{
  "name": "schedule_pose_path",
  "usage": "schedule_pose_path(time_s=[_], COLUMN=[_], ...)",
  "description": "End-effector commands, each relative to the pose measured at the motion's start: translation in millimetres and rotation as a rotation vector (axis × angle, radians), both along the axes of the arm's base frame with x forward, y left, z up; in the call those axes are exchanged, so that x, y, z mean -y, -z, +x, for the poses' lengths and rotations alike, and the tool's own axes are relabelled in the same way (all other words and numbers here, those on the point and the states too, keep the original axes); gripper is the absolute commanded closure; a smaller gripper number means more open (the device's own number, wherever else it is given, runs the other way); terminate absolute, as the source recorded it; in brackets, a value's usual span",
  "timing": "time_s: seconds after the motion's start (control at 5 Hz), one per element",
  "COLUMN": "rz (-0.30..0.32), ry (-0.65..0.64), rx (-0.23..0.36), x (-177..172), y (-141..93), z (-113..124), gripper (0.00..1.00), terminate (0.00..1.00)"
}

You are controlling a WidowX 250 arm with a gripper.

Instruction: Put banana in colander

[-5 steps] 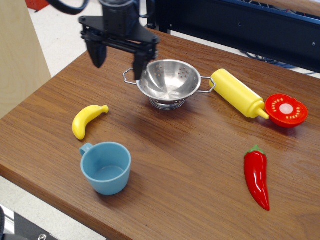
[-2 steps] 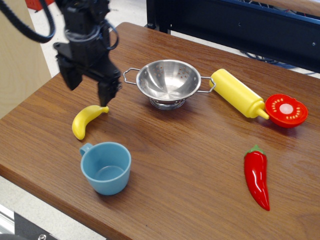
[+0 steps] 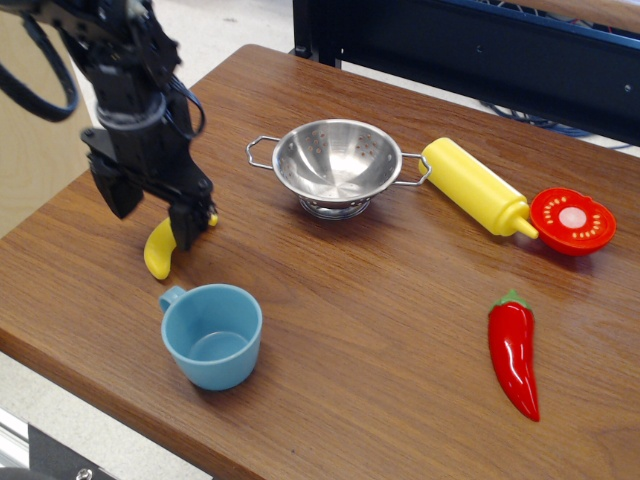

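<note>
The gripper should grab the small yellow banana by its curved middle (image 3: pixel 168 237) next. Then the robot will put the banana in the colander (image 3: pixel 340 165).
The small yellow banana (image 3: pixel 157 256) lies on the wooden table at the left, above the blue cup. My black gripper (image 3: pixel 150 222) hangs over it, open and empty. Its right finger (image 3: pixel 183 228) crosses in front of the banana's middle, and its left finger stands to the banana's left. I cannot tell whether the fingers touch the table. The steel colander (image 3: pixel 340 165) stands upright and empty at the back middle, to the right of the gripper.
A light-blue cup (image 3: pixel 212 335) stands just in front of the banana. A yellow squeeze bottle (image 3: pixel 475 187) lies against the colander's right handle. A red tomato half (image 3: pixel 572 220) and a red chili (image 3: pixel 514 355) lie at the right. The table's left edge is near the arm.
My gripper has moved left and down from beside the colander to over the banana, staying open. The banana and the other objects have not moved.
</note>
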State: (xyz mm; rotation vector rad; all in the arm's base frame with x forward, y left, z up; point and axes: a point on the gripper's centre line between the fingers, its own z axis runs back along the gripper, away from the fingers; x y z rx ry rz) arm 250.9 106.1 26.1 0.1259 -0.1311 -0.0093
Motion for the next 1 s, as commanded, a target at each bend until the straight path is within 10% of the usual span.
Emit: schedule_pose_path(time_s=[0.0,0.2,0.8], rz=[-0.037,-0.010,-0.114], ry=[-0.040,-0.043,-0.046], rx=[-0.025,-0.062,0.028], x=[7,18,69], y=[9,17,-58], z=[9,11,31], gripper=[0.00,1.00,1.00], terminate=[0.00,0.00,0.00])
